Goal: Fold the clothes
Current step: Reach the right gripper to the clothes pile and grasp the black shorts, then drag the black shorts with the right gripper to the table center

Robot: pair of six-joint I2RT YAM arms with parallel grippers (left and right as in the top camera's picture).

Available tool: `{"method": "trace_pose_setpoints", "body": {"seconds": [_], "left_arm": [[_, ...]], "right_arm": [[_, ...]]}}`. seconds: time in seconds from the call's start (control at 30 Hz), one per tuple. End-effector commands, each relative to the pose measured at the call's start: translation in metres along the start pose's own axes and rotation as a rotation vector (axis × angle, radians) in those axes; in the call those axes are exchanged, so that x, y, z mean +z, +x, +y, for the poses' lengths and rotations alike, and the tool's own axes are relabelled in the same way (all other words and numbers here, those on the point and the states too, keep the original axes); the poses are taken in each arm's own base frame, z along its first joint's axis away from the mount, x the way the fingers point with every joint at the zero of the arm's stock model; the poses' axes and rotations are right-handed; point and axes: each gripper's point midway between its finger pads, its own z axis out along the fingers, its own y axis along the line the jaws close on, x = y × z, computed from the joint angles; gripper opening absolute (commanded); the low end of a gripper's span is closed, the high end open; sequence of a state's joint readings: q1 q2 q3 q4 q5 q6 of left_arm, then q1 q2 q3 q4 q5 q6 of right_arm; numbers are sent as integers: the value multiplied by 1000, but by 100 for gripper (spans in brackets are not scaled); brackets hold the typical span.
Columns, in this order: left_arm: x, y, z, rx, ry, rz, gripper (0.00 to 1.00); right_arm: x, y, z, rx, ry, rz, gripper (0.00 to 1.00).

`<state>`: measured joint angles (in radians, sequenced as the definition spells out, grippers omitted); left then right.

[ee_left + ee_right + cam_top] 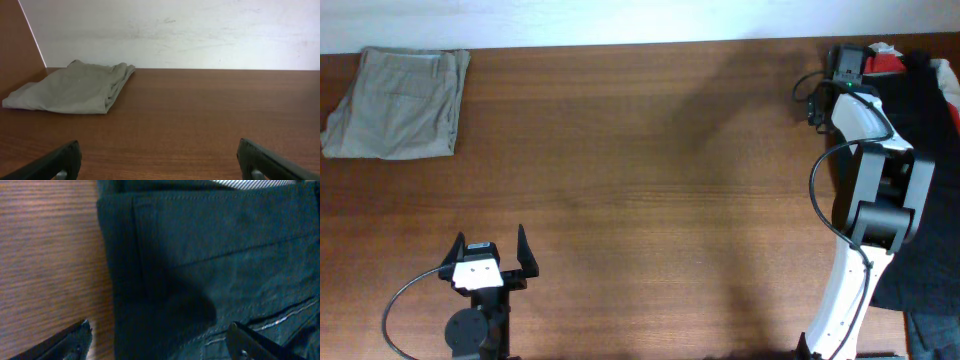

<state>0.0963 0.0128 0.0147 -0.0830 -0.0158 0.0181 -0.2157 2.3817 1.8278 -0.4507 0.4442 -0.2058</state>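
Note:
The dark garment's edge (147, 326) lies between my right gripper's open fingers, with empty table on one side. My right gripper closes on it now, since that would catch it.
A folded khaki garment (395, 103) lies at the table's far left corner; it also shows in the left wrist view (75, 87). My left gripper (488, 250) is open and empty, over the table's near left edge, far from the garment; its fingers (160, 162) are spread wide. A dark garment (920, 130) lies in a pile at the table's right edge. My right gripper (847, 65) hangs over the pile's far left corner. In the right wrist view its fingers (162, 340) are open, straddling the dark garment's (215, 265) edge, with nothing held.
A red and white cloth (885, 58) lies at the far right behind the dark pile. A striped cloth (250, 183) peeks out beyond the dark garment. The brown wooden table (640, 180) meets a white wall (175, 30) at the back.

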Motion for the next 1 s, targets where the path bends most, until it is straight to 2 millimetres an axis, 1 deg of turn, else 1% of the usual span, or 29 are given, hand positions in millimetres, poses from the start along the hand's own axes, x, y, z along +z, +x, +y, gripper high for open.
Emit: {"method": "trace_pose_setpoints", "body": {"seconds": [0.0, 0.07, 0.1, 0.13, 0.17, 0.23, 0.27, 0.3, 0.33, 0.37, 0.47, 0.53, 0.57, 0.6, 0.63, 0.67, 0.8, 0.83, 0.9, 0.93, 0.97], "left_arm": [[0, 1, -1, -2, 3, 0, 99], [0, 1, -1, -2, 3, 0, 99], [0, 1, -1, -2, 3, 0, 99], [0, 1, -1, -2, 3, 0, 99], [0, 1, -1, -2, 3, 0, 99], [0, 1, -1, -2, 3, 0, 99], [0, 1, -1, -2, 3, 0, 99], [0, 1, -1, -2, 3, 0, 99], [0, 1, -1, -2, 3, 0, 99], [0, 1, -1, -2, 3, 0, 99], [0, 1, -1, -2, 3, 0, 99], [0, 1, -1, -2, 3, 0, 99], [0, 1, -1, -2, 3, 0, 99], [0, 1, -1, -2, 3, 0, 99], [0, 1, -1, -2, 3, 0, 99], [0, 1, -1, -2, 3, 0, 99], [0, 1, -1, -2, 3, 0, 99], [0, 1, -1, -2, 3, 0, 99], [0, 1, -1, -2, 3, 0, 99], [0, 1, -1, -2, 3, 0, 99], [0, 1, -1, -2, 3, 0, 99]], "right_arm": [[15, 5, 2, 3, 11, 12, 86], [17, 7, 2, 1, 11, 18, 64], [17, 6, 0, 4, 24, 17, 61], [17, 6, -4, 6, 42, 17, 61], [16, 6, -5, 7, 52, 19, 55], [16, 7, -7, 9, 60, 21, 27], [15, 6, -8, 30, 65, 18, 17], [13, 4, -9, 62, 67, 13, 15], [7, -1, -13, 99, 69, -2, 6], [2, -5, -16, 107, 69, -13, 4], [-13, -18, -26, 125, 75, -48, 4], [-30, -28, -37, 176, 84, -78, 4], [-44, -37, -46, 229, 87, -105, 4], [-53, -41, -51, 244, 88, -119, 4], [-70, -50, -61, 259, 92, -150, 4], [-83, -56, -68, 270, 94, -171, 4], [-141, -74, -96, 352, 73, -258, 4], [-157, -80, -95, 354, 22, -287, 4], [-198, -97, -72, 326, -160, -364, 4], [-229, -106, -43, 293, -286, -410, 4], [-241, -109, -27, 281, -342, -423, 4]]}}
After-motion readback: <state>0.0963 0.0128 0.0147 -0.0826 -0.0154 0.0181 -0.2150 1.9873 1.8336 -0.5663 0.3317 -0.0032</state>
